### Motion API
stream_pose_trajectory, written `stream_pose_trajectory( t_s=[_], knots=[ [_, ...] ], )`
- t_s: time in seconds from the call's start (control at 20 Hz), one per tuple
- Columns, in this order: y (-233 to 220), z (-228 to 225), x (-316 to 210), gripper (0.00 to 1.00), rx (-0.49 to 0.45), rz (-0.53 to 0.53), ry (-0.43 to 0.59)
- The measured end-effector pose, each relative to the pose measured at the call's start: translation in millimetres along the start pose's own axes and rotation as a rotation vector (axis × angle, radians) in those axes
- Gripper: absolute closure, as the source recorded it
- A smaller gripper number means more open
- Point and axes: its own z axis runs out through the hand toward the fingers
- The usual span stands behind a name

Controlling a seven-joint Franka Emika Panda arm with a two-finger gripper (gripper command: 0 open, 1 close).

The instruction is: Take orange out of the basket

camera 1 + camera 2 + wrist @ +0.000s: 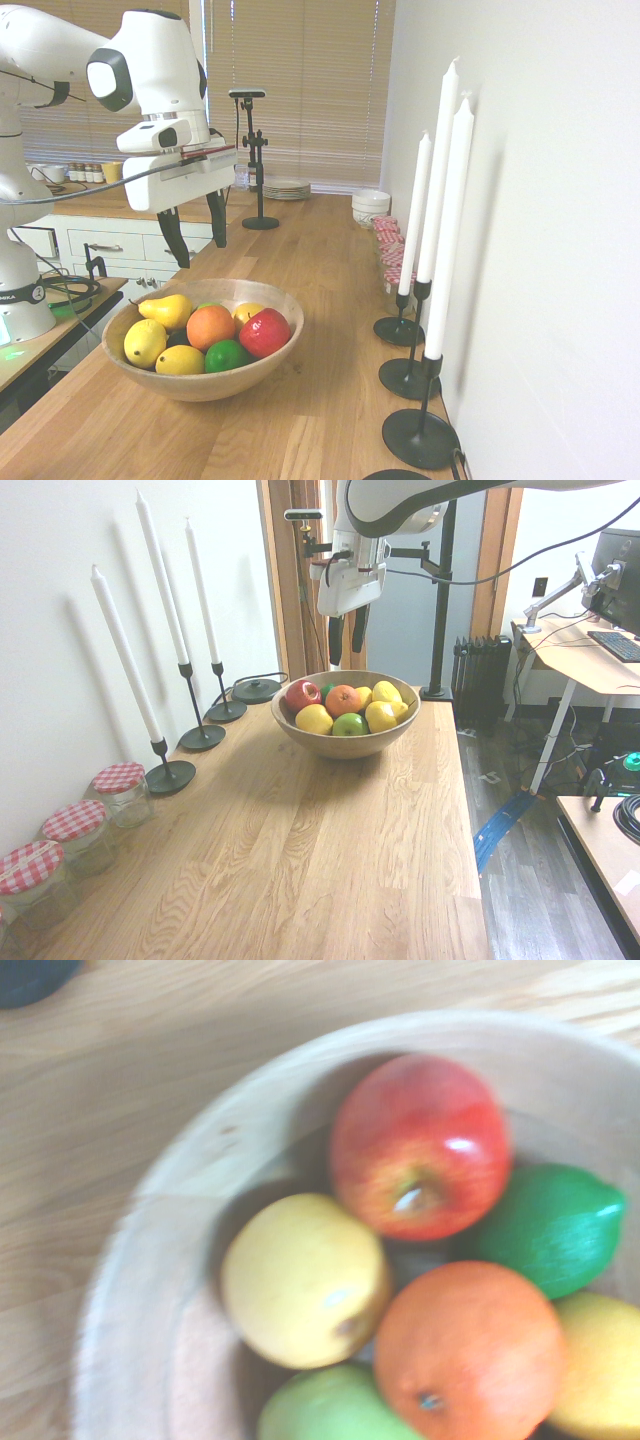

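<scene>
The orange's upper sides are exposed and rise above the pile, so my gripper needs to grab it there next. Other fruit [228, 356] [307, 1282] crowds around its lower half.
The orange [210, 326] [343, 699] [468, 1352] lies in the middle of the basket [202, 384] [345, 744] [120, 1290], a wide tan wooden bowl on the long wooden counter. It lies close to a red apple [265, 332] [302, 695] [420, 1146], a green lime [227, 355] [548, 1226] and yellow lemons [145, 343] [381, 716]. My gripper [196, 236] [346, 641] hangs open above the bowl's far rim, clear of the fruit, with nothing between its black fingers.
Three tall white candles [434, 180] [160, 580] in black holders stand along the wall beside the bowl. Jars with red checked lids [75, 823] line the wall. Stacked plates [286, 188] and white bowls [370, 206] sit at the counter's far end.
</scene>
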Motion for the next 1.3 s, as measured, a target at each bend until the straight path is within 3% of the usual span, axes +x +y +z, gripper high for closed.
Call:
stream_pose_trajectory(
  t_s=[0.9, 0.95, 1.3],
  knots=[
    [12.5, 114.4, 42.0, 0.0, -0.073, 0.035, -0.116],
    [11.9, 114.9, 42.6, 1.0, -0.073, 0.028, -0.115],
    [7.7, 113.6, 42.2, 1.0, -0.066, -0.005, -0.108]
  ],
)
